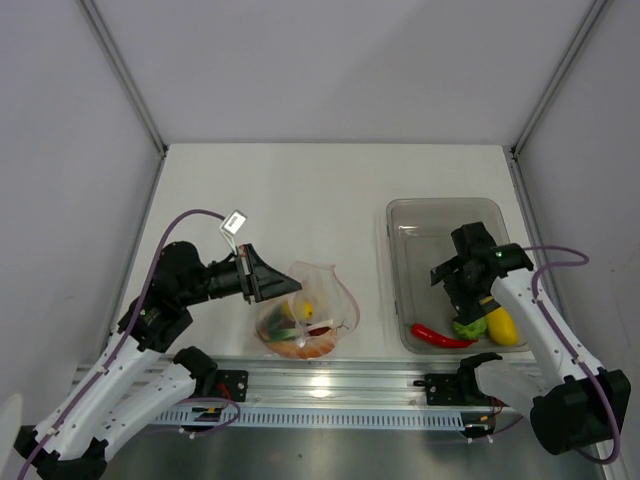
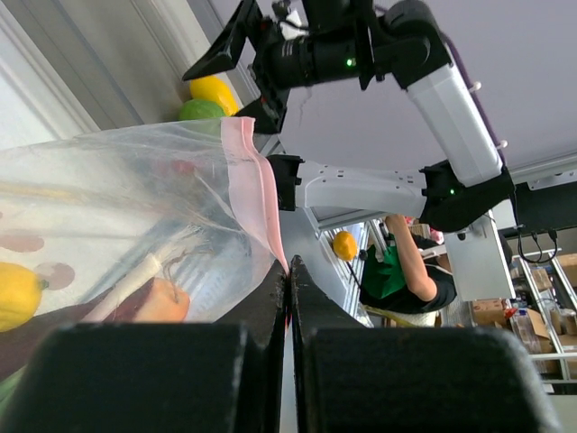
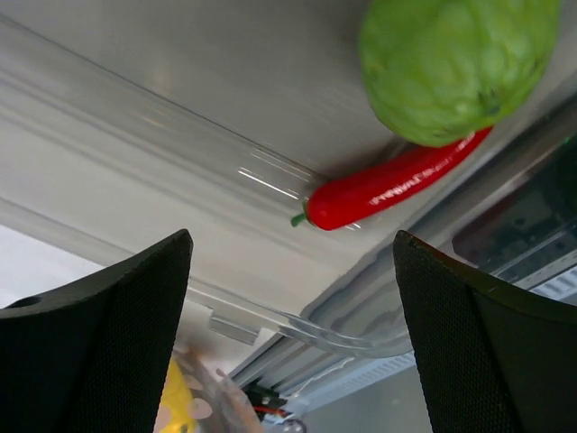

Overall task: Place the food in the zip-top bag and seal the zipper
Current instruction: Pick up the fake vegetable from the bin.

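I need to grab the red chili with my right gripper by its thick stem end, so the green round fruit stays free. Then it can go end-first into the zip-top bag.
The clear zip-top bag lies near the table's front edge with its mouth held up. It holds a yellow fruit, an orange chunk and green stalks. My left gripper is shut on the bag's pink zipper strip at the rim. My right gripper is open and empty, above the clear bin. In the bin lie a red chili, a green round fruit and a yellow fruit. The chili sits just ahead of my open right fingers.
The rigid bin stands at the right of the table, its left wall between my right gripper and the bag. A metal rail runs along the front edge. White walls enclose the table on three sides.
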Controlling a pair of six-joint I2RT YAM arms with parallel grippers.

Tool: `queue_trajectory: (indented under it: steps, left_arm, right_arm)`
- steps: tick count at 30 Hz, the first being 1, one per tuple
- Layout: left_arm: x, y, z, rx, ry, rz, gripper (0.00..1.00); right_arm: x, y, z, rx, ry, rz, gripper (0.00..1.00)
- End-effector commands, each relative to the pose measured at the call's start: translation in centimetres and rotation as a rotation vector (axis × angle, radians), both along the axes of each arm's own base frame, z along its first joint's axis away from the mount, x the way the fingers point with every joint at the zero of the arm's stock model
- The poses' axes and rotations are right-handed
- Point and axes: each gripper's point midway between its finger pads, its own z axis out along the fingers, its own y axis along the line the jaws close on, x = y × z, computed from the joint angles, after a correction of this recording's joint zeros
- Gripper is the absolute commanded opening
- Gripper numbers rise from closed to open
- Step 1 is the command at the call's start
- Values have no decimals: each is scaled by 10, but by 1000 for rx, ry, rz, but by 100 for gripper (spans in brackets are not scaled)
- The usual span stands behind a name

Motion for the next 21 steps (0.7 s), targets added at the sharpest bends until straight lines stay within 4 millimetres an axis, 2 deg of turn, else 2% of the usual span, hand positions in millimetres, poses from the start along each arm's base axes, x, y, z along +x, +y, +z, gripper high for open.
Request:
queue_trajectory:
  steps: [1, 8, 21]
  left_arm:
    - [0, -2, 7, -38, -20, -15, 1]
    - [-1, -3, 4, -43, -20, -28, 1]
    - [-1, -6, -1, -57, -8, -45, 1]
  right_arm:
    - [-14, 12, -9, 129, 4, -165, 92]
    - [-29, 3, -22, 97, 45, -260, 95]
    - [-53, 25, -67, 64, 185, -261, 93]
